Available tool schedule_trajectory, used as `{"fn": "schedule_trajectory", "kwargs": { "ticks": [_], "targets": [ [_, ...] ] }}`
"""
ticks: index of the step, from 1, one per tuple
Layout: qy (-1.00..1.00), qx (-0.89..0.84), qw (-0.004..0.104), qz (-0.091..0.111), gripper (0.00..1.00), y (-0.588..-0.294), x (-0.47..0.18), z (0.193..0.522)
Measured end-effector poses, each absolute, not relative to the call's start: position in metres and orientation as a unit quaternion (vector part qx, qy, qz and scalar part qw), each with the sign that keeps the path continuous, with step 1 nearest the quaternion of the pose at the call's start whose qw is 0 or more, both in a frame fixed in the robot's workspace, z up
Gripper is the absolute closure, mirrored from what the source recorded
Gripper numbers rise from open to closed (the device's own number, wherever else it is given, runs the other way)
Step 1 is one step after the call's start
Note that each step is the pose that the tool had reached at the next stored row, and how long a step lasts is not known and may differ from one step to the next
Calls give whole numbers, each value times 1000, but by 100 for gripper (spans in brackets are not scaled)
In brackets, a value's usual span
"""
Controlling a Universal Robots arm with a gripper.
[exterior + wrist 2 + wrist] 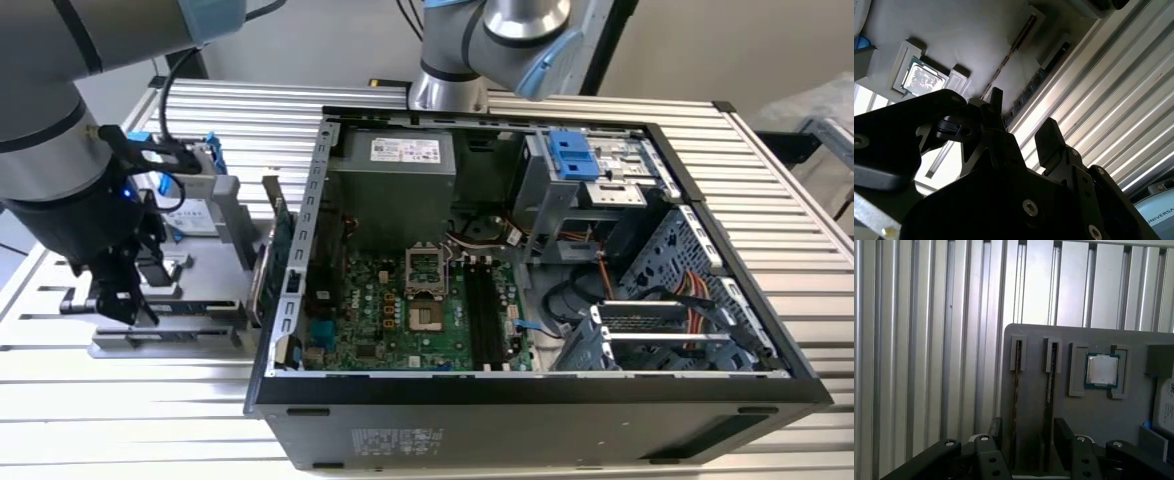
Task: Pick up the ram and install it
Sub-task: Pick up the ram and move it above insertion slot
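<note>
The ram's ends are in the holder's slots. My gripper needs to pick up the ram next by its bare middle part (1015,412), across the ram's flat sides.
Two ram sticks stand on edge in slots of a grey holder (1084,415), one (1015,395) beside the other (1051,385). In the second wrist view they appear as a thin strip (1010,52) and a dark strip with chips (1030,90). My gripper (1030,436) is open just above the holder, its fingers (996,432) either side of the sticks and touching neither. In the exterior view the gripper (118,300) hangs over the holder (174,335), at the exterior view's left of the open computer case (534,390). The motherboard (387,320) lies inside it, with long black slots (487,320).
A processor chip (1102,370) sits in a recess of the holder next to the sticks. A green card (276,255) stands upright between the holder and the case wall. A second arm's base (461,60) rises behind the case. Ribbed metal table (801,260) all around.
</note>
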State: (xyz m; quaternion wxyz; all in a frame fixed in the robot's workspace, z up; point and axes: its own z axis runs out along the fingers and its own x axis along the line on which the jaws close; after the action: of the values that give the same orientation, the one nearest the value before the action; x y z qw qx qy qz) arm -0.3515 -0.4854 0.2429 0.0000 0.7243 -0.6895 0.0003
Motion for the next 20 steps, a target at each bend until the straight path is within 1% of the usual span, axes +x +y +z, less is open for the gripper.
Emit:
{"fn": "schedule_trajectory", "kwargs": {
  "ticks": [7, 20],
  "targets": [
    [-689, 724, 0, 0, 0, -491, -351, 237],
    [-696, 718, 0, 0, 0, -494, -352, 226]
  ]
}}
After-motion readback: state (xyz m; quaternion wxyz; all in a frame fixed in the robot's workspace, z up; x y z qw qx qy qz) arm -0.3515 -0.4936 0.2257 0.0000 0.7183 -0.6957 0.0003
